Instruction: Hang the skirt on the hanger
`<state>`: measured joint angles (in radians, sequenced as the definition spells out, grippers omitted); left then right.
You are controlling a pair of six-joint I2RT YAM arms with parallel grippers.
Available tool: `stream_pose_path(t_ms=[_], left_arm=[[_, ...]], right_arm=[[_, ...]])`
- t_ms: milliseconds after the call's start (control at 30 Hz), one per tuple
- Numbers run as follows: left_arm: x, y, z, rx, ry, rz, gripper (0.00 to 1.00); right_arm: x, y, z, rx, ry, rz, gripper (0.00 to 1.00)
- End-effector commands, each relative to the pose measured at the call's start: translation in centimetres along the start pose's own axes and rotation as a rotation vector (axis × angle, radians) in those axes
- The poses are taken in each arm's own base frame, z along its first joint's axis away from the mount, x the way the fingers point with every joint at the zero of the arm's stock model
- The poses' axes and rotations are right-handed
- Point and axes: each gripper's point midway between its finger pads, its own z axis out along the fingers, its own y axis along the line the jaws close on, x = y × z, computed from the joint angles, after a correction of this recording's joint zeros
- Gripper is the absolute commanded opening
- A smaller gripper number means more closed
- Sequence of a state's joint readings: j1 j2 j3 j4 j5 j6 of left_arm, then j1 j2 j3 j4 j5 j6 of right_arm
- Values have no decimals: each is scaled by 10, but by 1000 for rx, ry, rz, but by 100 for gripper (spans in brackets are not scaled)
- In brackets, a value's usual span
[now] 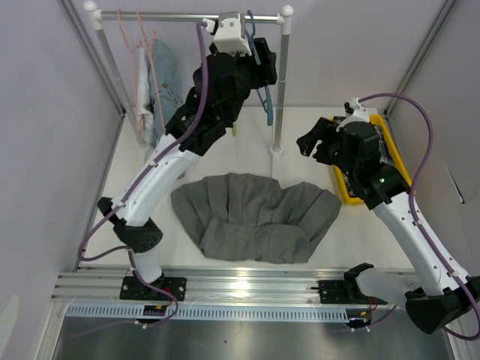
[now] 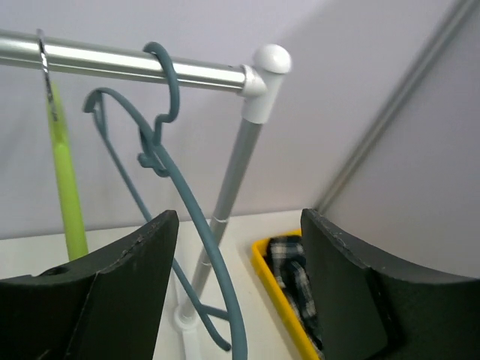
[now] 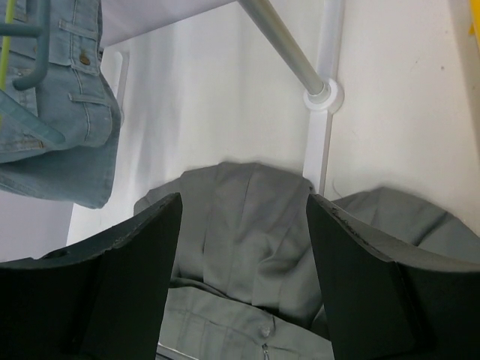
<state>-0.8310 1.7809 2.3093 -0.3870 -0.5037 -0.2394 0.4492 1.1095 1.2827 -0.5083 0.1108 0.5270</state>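
My left gripper needs to grab the blue hanger by its near arm next. The hanger's hook and far arm will then stay free, so my right gripper can take the hanger near its hook.
The grey skirt point(image 1: 255, 217) lies spread flat on the white table, and the right wrist view shows its waistband and button point(image 3: 255, 255). A blue hanger point(image 1: 264, 94) hangs by its hook from the rack rail point(image 1: 187, 15). My left gripper point(image 1: 264, 66) is raised to the rail and open. In the left wrist view the blue hanger's arm point(image 2: 196, 225) runs down between the open fingers of the left gripper point(image 2: 240, 289), nearer the left one. My right gripper point(image 1: 315, 142) is open and empty, above the skirt's far right edge, and its own view shows it point(image 3: 244, 277) over the skirt.
A denim garment point(image 1: 161, 82) hangs on a pink hanger at the rail's left end. A green hanger point(image 2: 64, 172) hangs beside the blue one. The rack's right post point(image 1: 279, 90) stands behind the skirt. A yellow bin point(image 1: 397, 161) holding plaid cloth point(image 2: 292, 270) sits at the right.
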Motion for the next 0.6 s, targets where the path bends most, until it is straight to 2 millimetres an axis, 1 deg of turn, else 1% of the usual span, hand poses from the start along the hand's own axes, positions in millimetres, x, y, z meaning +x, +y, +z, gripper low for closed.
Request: stream_pose_path(t_ms=[0, 67, 167, 200, 267, 300, 400, 433, 567], left_arm=[[-3, 30, 7, -210, -31, 95, 72], [8, 37, 16, -263, -30, 126, 71], [19, 40, 24, -296, -24, 154, 72], [28, 42, 30, -302, -12, 170, 72], [34, 44, 35, -313, -3, 179, 71], [41, 48, 38, -328, 10, 193, 71], [46, 54, 41, -341, 23, 201, 68], [48, 55, 42, -342, 30, 206, 66], [52, 61, 43, -349, 48, 228, 61]], right_arm=[[-5, 3, -13, -31, -26, 6, 73], [-3, 0, -17, -25, -26, 3, 73], [-1, -3, -20, -25, -22, 4, 73], [0, -4, -21, -23, -22, 5, 73], [1, -4, -22, -26, -18, 5, 73], [1, -4, -23, -27, -19, 4, 73], [3, -7, -24, -24, -17, 1, 73], [5, -8, -23, -20, -14, 2, 73], [9, -12, -23, -17, -9, 7, 73]])
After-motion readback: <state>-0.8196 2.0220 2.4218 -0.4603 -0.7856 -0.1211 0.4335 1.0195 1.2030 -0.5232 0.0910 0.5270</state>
